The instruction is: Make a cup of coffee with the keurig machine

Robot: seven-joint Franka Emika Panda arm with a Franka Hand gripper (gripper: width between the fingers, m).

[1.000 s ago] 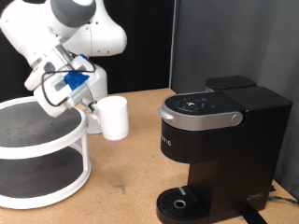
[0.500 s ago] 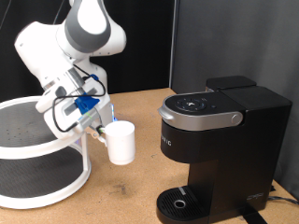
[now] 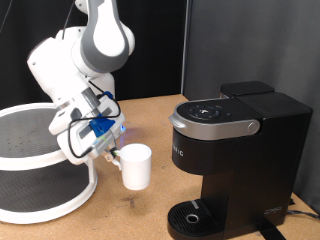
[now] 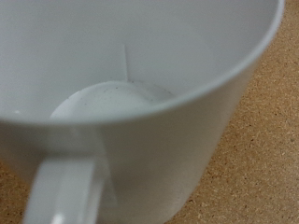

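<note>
The cup hangs above the cork table, short of the round drip tray (image 3: 193,216). I should move the white cup (image 3: 135,166) toward the tray before I open my gripper.
The white cup (image 3: 135,166) hangs in the air left of the keurig machine (image 3: 235,160), held by its handle in my gripper (image 3: 112,154), which is shut on it. The cup is upright, above the cork table and level with the machine's body. In the wrist view the cup (image 4: 140,103) fills the frame, empty inside, with its handle (image 4: 61,191) near the camera. The machine is black with a silver band around its head and a round drip tray (image 3: 193,216) at its base. My fingers do not show in the wrist view.
A white two-tier round stand (image 3: 35,165) sits at the exterior view's left, just behind the arm. The cork table (image 3: 130,215) lies under the cup. A grey backdrop stands behind the machine.
The arm has carried the cup down and towards the exterior view's right, away from the stand and closer to the machine's front.
</note>
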